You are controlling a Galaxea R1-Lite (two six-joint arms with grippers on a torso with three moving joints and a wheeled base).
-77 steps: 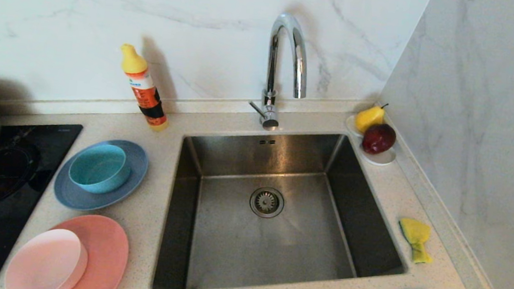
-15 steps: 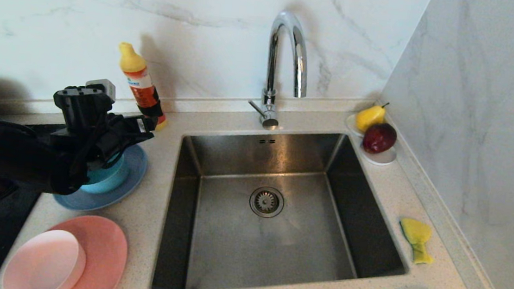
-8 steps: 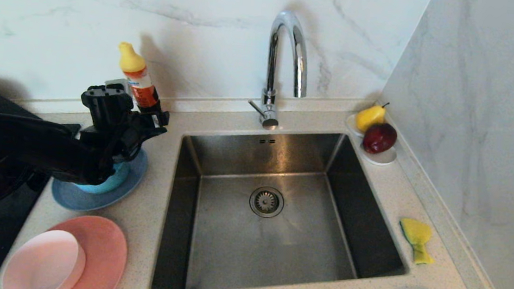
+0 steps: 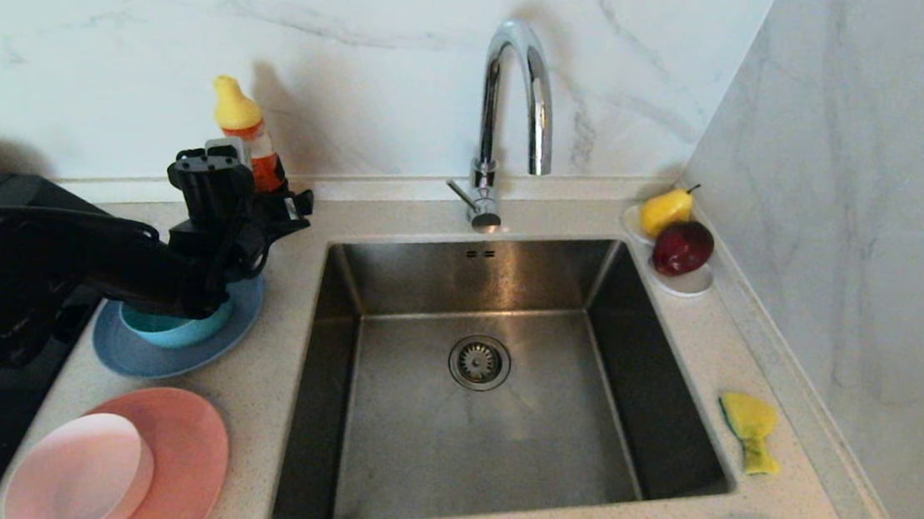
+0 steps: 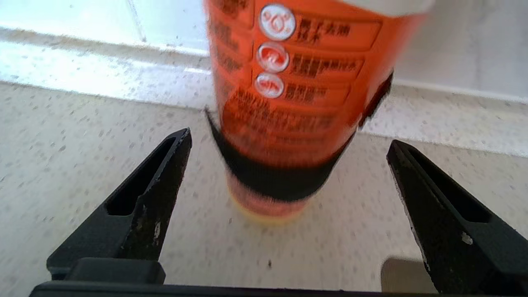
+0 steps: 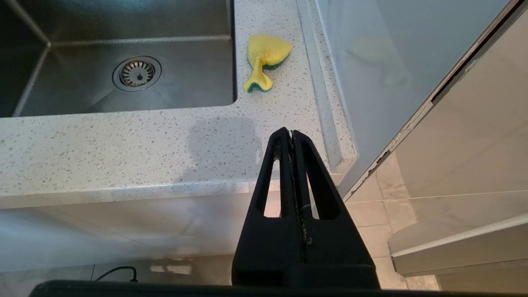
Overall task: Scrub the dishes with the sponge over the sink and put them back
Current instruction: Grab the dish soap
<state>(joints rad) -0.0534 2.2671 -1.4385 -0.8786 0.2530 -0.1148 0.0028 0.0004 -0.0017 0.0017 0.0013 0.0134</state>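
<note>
My left gripper should move about 4 cm forward, toward the bottle, and about 1 cm up before it closes on the bottle, since its fingers stop short of the orange bottle's lower body (image 4: 266, 167) (image 5: 282, 148).
My left gripper (image 4: 289, 211) stands open at the back of the counter, above the teal bowl (image 4: 171, 330) and the grey-blue plate (image 4: 169, 359) under it. Its spread fingers face an orange detergent bottle (image 5: 297, 82), and neither finger (image 5: 165, 173) touches it. A pale pink bowl (image 4: 76, 468) rests on the salmon-pink plate (image 4: 199, 446) at the front left. The yellow sponge (image 4: 748, 431) lies on the counter right of the steel sink (image 4: 496, 446). My right gripper (image 6: 287, 133) hangs shut above the counter's front right corner, with the sponge (image 6: 264, 57) ahead of it.
A chrome tap (image 4: 516, 114) rises behind the sink. A white saucer (image 4: 687, 286) with a pear and a red apple sits at the back right corner. My left arm (image 4: 27, 263) covers the hob. A marble wall (image 4: 873, 245) closes the right side.
My left arm has come in from the left and moved back and to the right over the teal bowl, up to the orange bottle. Its gripper stays open. The right arm has not moved.
</note>
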